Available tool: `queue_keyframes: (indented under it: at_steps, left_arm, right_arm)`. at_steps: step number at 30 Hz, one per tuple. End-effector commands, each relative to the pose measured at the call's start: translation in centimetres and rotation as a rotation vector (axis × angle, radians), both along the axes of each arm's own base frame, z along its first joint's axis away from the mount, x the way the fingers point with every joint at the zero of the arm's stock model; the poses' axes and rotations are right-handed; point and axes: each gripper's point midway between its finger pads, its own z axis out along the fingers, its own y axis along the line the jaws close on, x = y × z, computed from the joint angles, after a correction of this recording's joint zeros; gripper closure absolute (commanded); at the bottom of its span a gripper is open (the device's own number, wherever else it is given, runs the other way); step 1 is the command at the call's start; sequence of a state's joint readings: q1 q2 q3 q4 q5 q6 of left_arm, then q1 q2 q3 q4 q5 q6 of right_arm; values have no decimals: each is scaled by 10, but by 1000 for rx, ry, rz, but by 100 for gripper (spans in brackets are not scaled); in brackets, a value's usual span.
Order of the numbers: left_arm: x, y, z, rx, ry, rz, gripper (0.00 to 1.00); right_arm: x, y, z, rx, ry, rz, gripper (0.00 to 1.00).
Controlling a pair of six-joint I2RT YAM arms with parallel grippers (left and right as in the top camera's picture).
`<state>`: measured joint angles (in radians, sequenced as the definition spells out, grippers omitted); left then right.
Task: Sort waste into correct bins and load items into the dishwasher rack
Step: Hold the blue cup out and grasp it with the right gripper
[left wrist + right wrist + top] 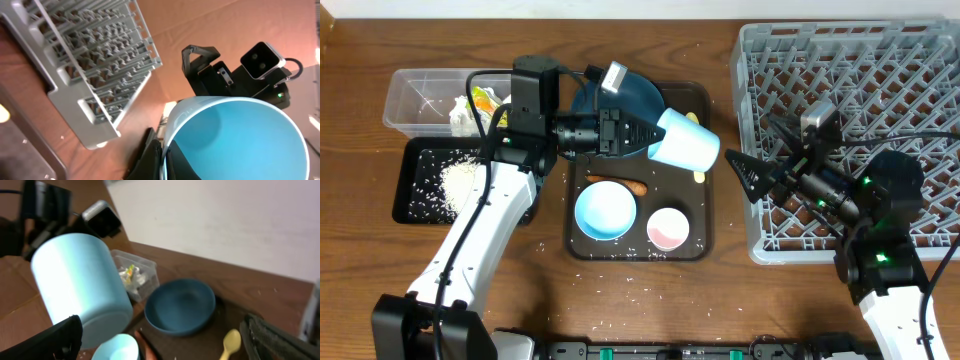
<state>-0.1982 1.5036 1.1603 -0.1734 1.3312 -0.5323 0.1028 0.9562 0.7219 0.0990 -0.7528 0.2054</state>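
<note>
Next, my right gripper grabs the light blue cup around its closed base end (706, 153). The cup's rim stays free for loading with the opening down into the dishwasher rack (880, 60).
My left gripper (652, 136) is shut on the rim of the light blue cup (686, 144), holding it tipped on its side above the brown tray's right part; the left wrist view shows the fingers (164, 159) pinching the cup wall (235, 140). My right gripper (744, 172) is open and empty at the left edge of the grey dishwasher rack (880, 60), facing the cup (80, 290). The dark blue bowl (625, 92), light blue bowl (605, 212), pink cup (667, 228), brown spoon (620, 186) and yellow spoon (699, 177) lie on the tray.
The dark brown serving tray (705, 105) sits mid-table. The clear tub (415, 95) at the back left holds crumpled paper (463, 112) and the wrapper (485, 98). The black tray (410, 195) holds rice (455, 180). Loose grains lie around the tray's front.
</note>
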Motion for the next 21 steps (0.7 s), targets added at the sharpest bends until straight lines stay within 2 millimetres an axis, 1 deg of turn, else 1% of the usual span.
queue_keyframes:
  at_steps: [1, 5, 11, 14, 17, 21]
  left_arm:
    - [-6, 0, 11, -37, 38, -36, 94]
    - [-6, 0, 11, -37, 49, -34, 94]
    - [-8, 0, 12, -44, 61, -44, 94]
    - [-10, -1, 13, -50, 63, -56, 94]
    - [-10, -1, 13, -51, 63, -56, 94]
    - [-10, -1, 13, -51, 63, -56, 94]
  right_arm:
    - [-9, 15, 10, 18, -31, 98, 1]
    - [-18, 34, 13, 28, -62, 205, 2]
    - [-16, 61, 5, 32, -74, 288, 2]
    - [-15, 73, 6, 49, -90, 322, 4]
    - [-13, 80, 10, 76, -101, 339, 6]
    - [-10, 84, 9, 90, -97, 348, 14]
